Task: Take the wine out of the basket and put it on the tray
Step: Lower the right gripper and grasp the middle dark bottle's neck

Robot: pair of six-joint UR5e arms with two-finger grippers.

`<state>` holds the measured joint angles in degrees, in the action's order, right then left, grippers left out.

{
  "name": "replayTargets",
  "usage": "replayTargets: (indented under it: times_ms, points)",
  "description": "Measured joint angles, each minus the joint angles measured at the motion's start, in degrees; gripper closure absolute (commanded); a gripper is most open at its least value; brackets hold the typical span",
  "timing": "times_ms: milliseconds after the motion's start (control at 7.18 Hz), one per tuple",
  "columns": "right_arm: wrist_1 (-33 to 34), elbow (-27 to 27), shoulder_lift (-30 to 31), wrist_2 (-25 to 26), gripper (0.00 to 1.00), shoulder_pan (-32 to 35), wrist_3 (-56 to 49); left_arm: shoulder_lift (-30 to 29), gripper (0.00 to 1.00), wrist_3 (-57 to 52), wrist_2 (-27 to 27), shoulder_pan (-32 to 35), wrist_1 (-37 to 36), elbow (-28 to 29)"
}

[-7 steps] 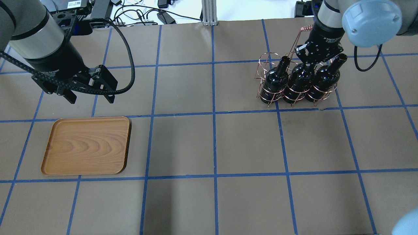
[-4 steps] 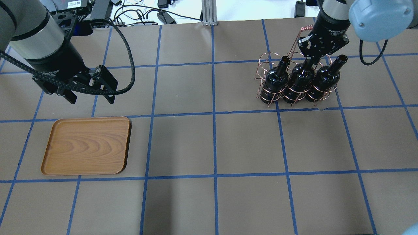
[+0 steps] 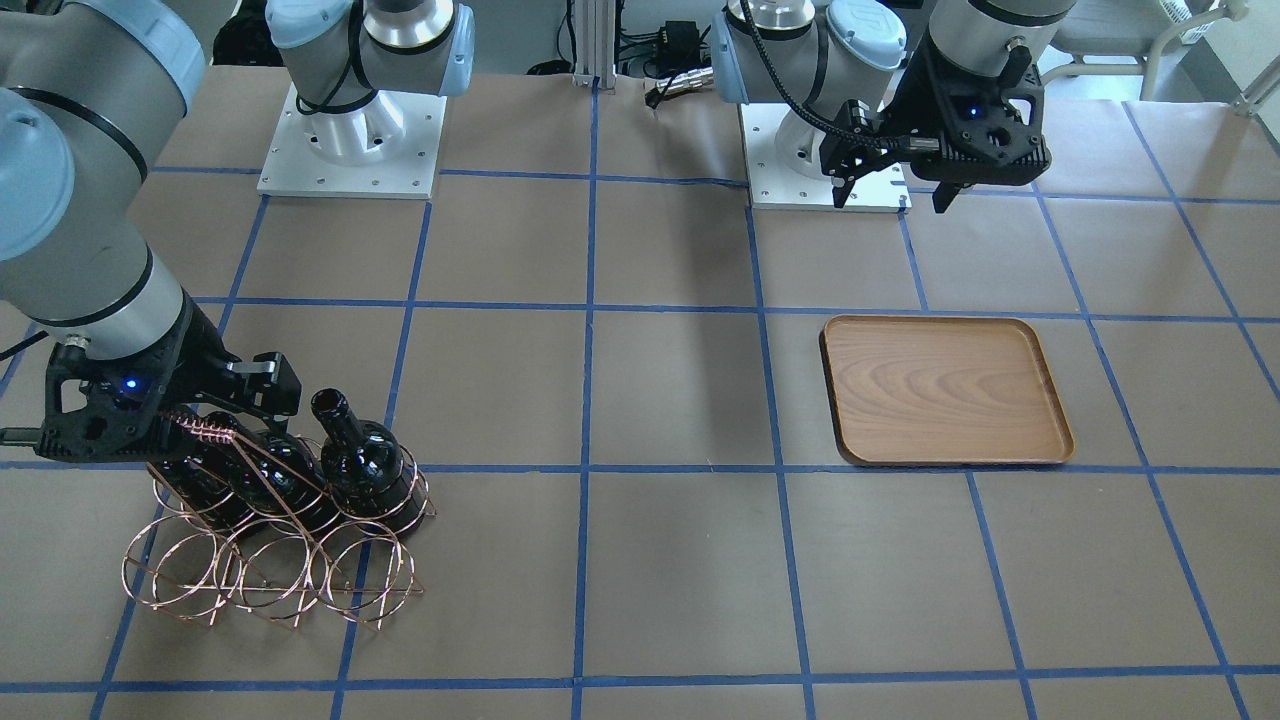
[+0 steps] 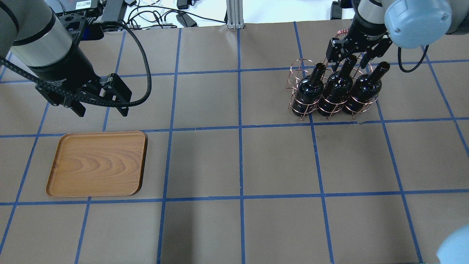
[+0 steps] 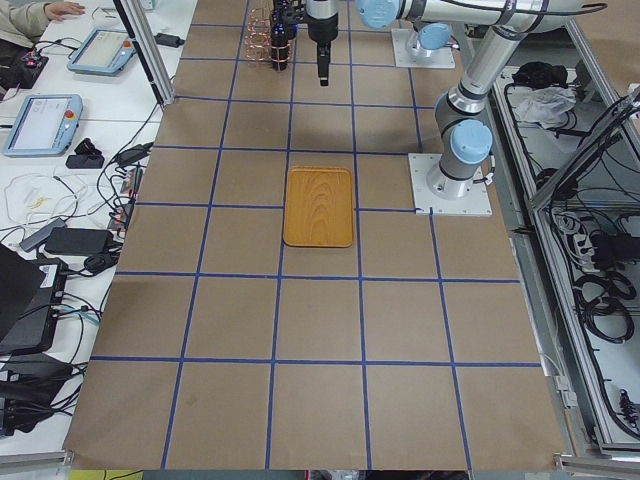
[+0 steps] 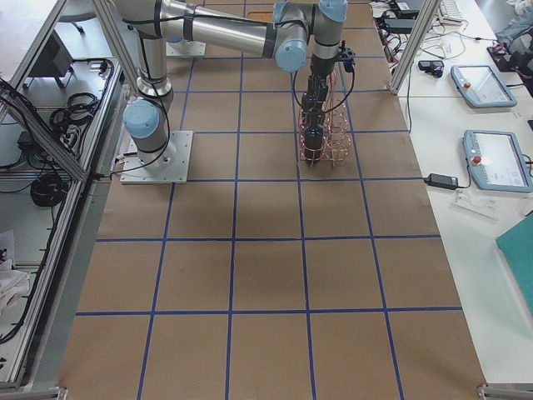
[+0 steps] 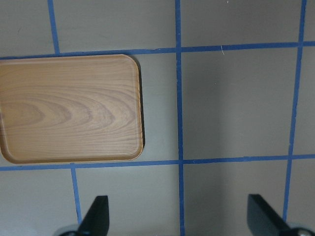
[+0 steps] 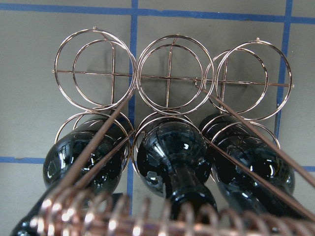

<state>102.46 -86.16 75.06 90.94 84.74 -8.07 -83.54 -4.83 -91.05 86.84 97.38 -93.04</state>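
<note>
The middle bottle has wire rings around its body and bottles close on both sides. My right gripper should grab the middle bottle by its neck [image 8: 184,184] next.
Three black wine bottles stand in the near row of the copper wire basket [image 4: 297,68] at the table's right: left [image 4: 309,88], middle [image 4: 335,90], right [image 4: 362,90]. My right gripper [image 4: 348,61] is open, with a finger on each side of the middle bottle's neck near its mouth. In the right wrist view the middle bottle [image 8: 170,152] is below centre, behind the blurred coil handle [image 8: 147,216]. The far row of rings [image 8: 170,73] holds nothing. The wooden tray [image 4: 97,163] lies bare at the left. My left gripper [image 4: 102,110] is open and empty, above the table beyond the tray [image 7: 69,108].
Cables and devices [image 4: 157,14] and a metal post [image 4: 234,14] lie past the table's far edge. The two arm bases [image 3: 350,150] [image 3: 830,170] stand on the robot's side. Brown paper with blue tape lines [image 4: 240,161] covers the table between tray and basket.
My right gripper has moved up the middle bottle's neck toward its mouth and its fingers have spread apart. The bottles, the basket and the left arm have not moved.
</note>
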Motion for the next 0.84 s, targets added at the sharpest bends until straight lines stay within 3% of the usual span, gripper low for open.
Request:
replayTargets:
  times_ms: [139,278,835]
  points:
    - [0.65,0.15,-0.42,0.02,0.67,0.0,0.08,-0.02,0.0,0.0,-0.23,0.01,0.0,-0.02]
    - [0.92,0.18,-0.6,0.05,0.8,-0.01,0.18,-0.03,0.0,0.0,-0.36,0.04,0.0,-0.03]
    - [0.33,0.66,0.16,0.19,0.84,-0.02,0.49,-0.05,0.0,0.0,-0.53,0.12,0.0,-0.03]
